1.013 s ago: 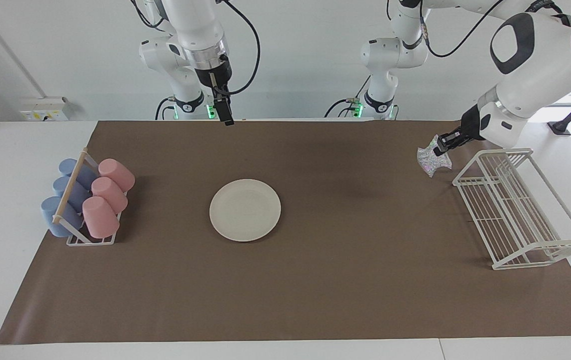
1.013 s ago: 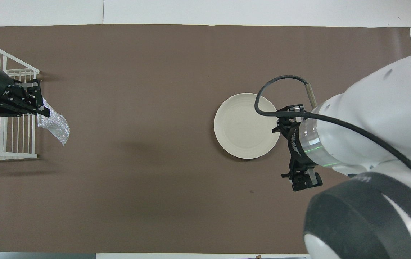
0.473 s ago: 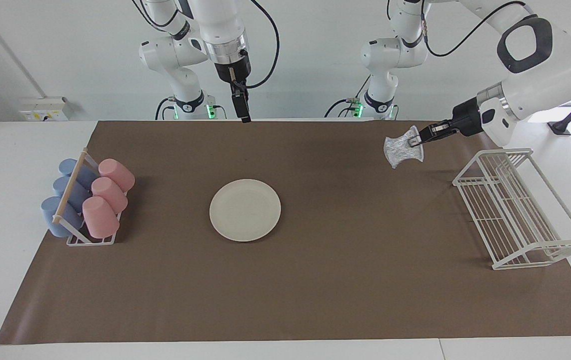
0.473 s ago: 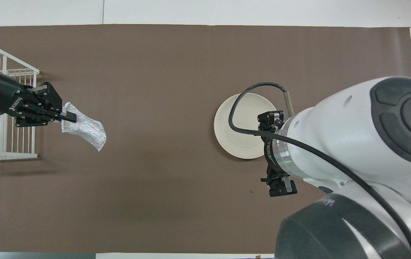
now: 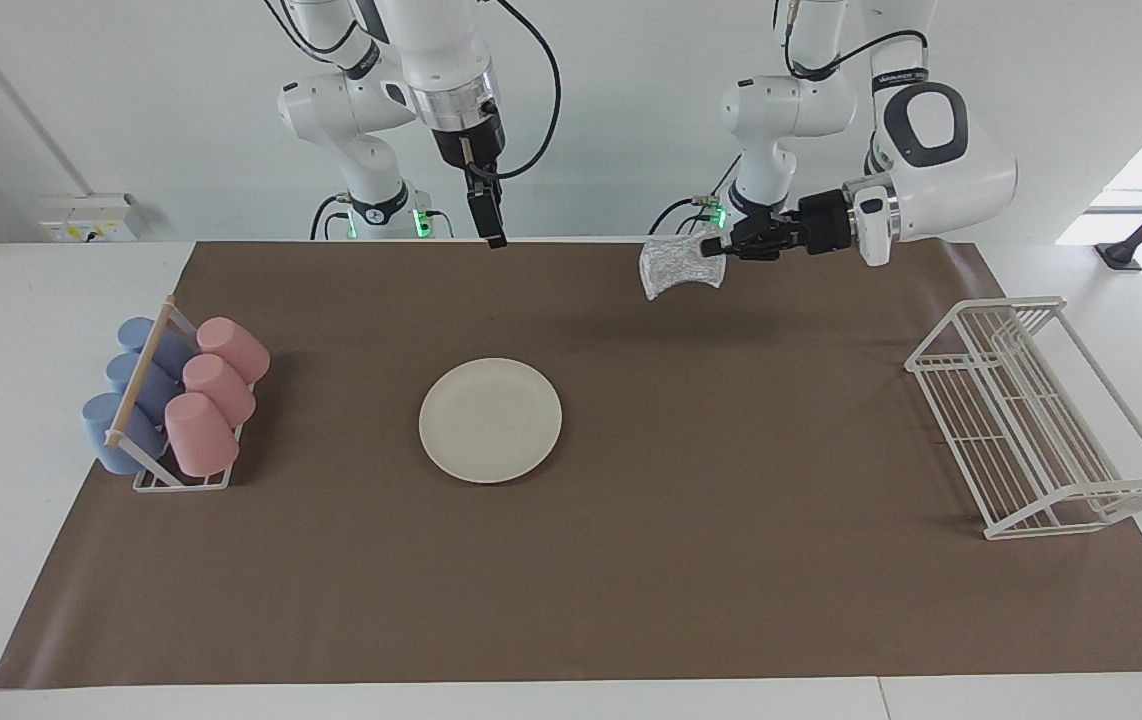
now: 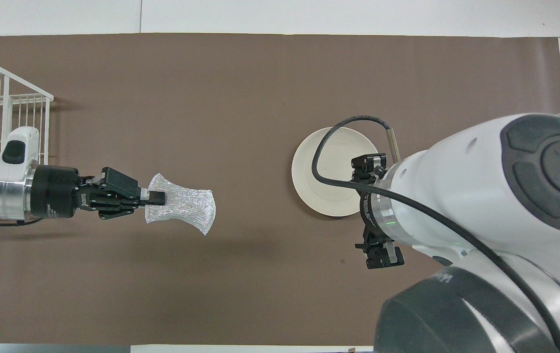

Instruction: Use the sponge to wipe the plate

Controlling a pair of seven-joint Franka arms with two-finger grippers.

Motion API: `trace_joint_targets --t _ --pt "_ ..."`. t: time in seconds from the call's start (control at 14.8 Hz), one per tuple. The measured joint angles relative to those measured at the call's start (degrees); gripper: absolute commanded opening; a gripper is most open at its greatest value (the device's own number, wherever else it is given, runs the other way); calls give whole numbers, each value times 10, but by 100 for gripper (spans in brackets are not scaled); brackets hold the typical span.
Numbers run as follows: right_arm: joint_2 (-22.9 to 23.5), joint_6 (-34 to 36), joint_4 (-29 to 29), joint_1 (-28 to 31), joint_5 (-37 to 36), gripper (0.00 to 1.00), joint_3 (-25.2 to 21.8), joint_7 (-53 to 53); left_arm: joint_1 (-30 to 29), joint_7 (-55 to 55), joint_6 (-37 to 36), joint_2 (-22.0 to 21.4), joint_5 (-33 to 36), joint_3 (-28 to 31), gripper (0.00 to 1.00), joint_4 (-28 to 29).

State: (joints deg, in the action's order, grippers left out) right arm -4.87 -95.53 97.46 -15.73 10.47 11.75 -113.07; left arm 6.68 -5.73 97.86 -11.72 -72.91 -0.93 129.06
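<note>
My right gripper needs to wipe the plate next, so it should grab the silvery speckled sponge by its free flared end [image 6: 202, 211].
The cream-white plate [image 5: 490, 420] lies flat on the brown mat, a little toward the right arm's end; the right arm covers part of its rim [image 6: 329, 169] in the overhead view. My left gripper [image 5: 723, 246] [image 6: 158, 197] is shut on one edge of the silvery speckled sponge [image 5: 677, 266] [image 6: 182, 210]. The sponge hangs in the air over the mat, well aside of the plate toward the left arm's end. My right gripper [image 5: 495, 240] [image 6: 385, 258] waits raised and open, holding nothing, over the mat just on the robots' side of the plate.
A rack of several blue and pink cups [image 5: 176, 400] sits at the right arm's end of the mat [image 5: 731, 520]. A white wire rack [image 5: 1031, 420] [image 6: 3, 105] stands at the left arm's end.
The left arm has carried the sponge sideways away from the wire rack and swung it toward the table's middle. The right gripper shifted a little at first, then drifted only slightly.
</note>
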Motion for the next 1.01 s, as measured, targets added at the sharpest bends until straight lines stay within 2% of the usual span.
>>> trace_joint_targets --t 0.34,0.68,1.01 --pt "-18 -60 46 -58 21 100 4 -29 33 -75 2 -3 -66 -2 0 35" --pt "-27 -189 106 -117 52 100 6 -86 53 -87 -1 -9 -73 -3 0 40" --pt "-27 -217 130 -126 53 100 6 -91 53 -91 -16 -11 -73 -1 0 41"
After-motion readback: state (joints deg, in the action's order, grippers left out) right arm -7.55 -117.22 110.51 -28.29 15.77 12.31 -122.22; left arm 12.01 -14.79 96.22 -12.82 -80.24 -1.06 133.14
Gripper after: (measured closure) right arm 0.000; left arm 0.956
